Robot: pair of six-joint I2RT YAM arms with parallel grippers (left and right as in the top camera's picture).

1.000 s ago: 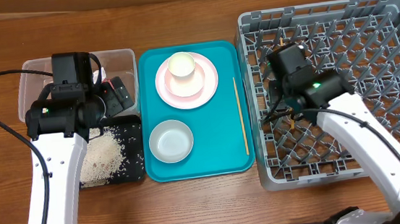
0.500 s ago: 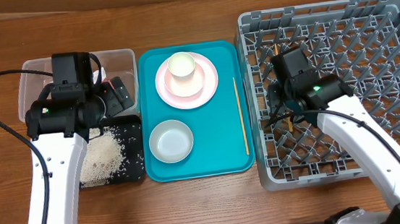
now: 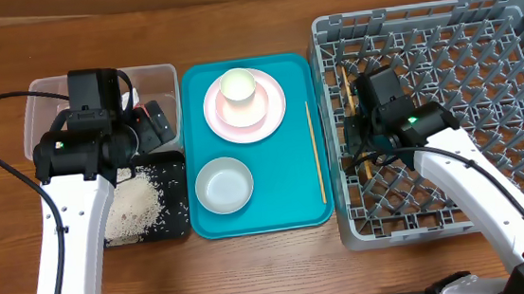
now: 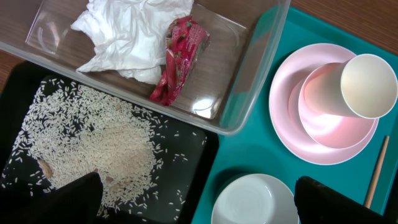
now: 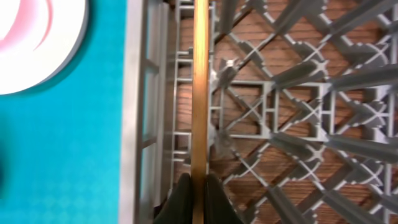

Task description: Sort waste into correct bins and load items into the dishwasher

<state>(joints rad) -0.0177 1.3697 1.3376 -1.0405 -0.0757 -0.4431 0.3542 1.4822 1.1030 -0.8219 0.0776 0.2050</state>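
Observation:
My right gripper needs to open now: the chopstick lies lengthwise between the rack's side and the rack's pegs, so it would end up inside the grey dish rack [image 5: 280, 106].
My right gripper [image 5: 199, 194] is shut on a wooden chopstick [image 5: 199, 87] and holds it along the left wall inside the grey dish rack [image 5: 280, 106]; overhead the gripper [image 3: 359, 146] and chopstick [image 3: 346, 92] show there. The second chopstick [image 3: 316, 152] lies on the teal tray. My left gripper [image 4: 199, 205] is open and empty over the edge of the black tray [image 4: 205, 149], which holds rice [image 4: 93, 149]. The clear tub [image 4: 249, 81] holds the napkin [image 4: 134, 31] and red wrapper [image 4: 180, 59]. The white cup [image 4: 367, 84] stands on the pink plate [image 4: 292, 118]. The white bowl [image 4: 255, 202] sits below it.
The teal serving tray [image 3: 291, 206] lies between the bins and the rack [image 3: 494, 184]. The wooden table [image 3: 253, 262] shows in front. My left arm [image 3: 75, 239] reaches over the black tray [image 3: 178, 188]. Upright pegs fill the rack.
My right gripper has moved left and down toward the rack's left wall, and the chopstick now lies flatter along it. The left arm has not moved.

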